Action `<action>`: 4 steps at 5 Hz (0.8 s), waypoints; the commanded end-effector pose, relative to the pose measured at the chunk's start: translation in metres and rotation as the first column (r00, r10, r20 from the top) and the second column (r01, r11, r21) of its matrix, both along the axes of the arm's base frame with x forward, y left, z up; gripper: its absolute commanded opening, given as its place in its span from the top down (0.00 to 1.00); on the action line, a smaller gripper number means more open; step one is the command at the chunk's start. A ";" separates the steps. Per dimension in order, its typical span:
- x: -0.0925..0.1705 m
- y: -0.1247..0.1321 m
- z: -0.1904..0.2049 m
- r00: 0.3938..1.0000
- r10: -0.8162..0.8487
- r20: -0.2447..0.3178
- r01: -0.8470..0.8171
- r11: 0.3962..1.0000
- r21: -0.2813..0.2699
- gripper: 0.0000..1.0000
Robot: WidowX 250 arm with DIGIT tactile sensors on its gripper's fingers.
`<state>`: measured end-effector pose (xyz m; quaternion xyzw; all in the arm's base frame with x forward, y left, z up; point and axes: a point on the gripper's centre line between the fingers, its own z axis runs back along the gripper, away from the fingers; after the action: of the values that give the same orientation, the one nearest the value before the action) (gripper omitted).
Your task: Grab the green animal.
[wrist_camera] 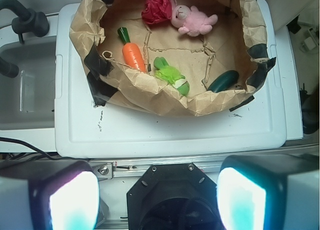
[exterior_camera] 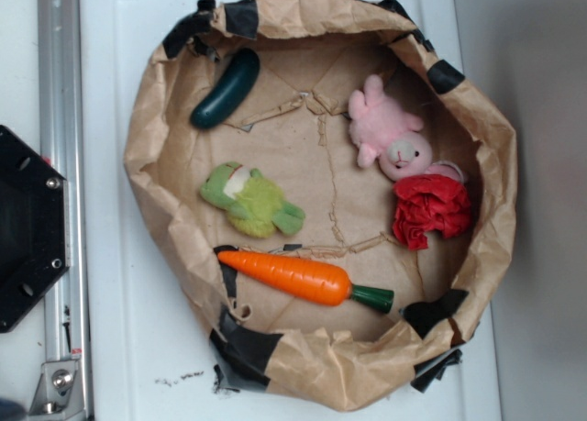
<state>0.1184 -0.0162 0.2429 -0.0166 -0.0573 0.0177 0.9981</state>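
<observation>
I need to grab the green animal next with my gripper, taking it by its fuzzy lime-green body (exterior_camera: pixel 252 210) so that I can pick it from the paper bowl.
The green animal (exterior_camera: pixel 249 199) is a fuzzy lime-green plush frog with a white face patch. It lies on the left part of the floor of a brown paper bowl (exterior_camera: pixel 147 137). In the wrist view the frog (wrist_camera: pixel 172 75) lies near the bowl's near wall. My gripper (wrist_camera: pixel 157 200) shows only in the wrist view. Its two pale fingers (wrist_camera: pixel 72 200) stand wide apart with nothing between them. It hangs over the black robot base, well short of the bowl. The gripper does not show in the exterior view.
In the bowl lie a dark green cucumber (exterior_camera: pixel 226 89), an orange carrot (exterior_camera: pixel 303 278), a pink plush bunny (exterior_camera: pixel 387 129) and a red crumpled thing (exterior_camera: pixel 431 208). The bowl rests on a white lid (wrist_camera: pixel 165 130). The black base (exterior_camera: pixel 27 228) and a metal rail (exterior_camera: pixel 62 72) are at the left.
</observation>
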 end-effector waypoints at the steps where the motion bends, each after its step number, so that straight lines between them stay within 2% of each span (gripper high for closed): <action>1: 0.000 0.000 0.000 1.000 0.000 0.000 0.000 1.000 0.000 0.00; 2: 0.047 0.014 -0.040 0.971 -0.157 -0.179 0.120 0.972 -0.200 0.00; 3: 0.088 0.031 -0.065 0.964 -0.158 -0.214 0.102 0.962 -0.252 0.00; 4: 0.119 0.050 -0.098 0.965 -0.210 -0.159 0.157 0.943 -0.292 0.00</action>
<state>0.2313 0.0291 0.1299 -0.1633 0.0689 -0.0642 0.9821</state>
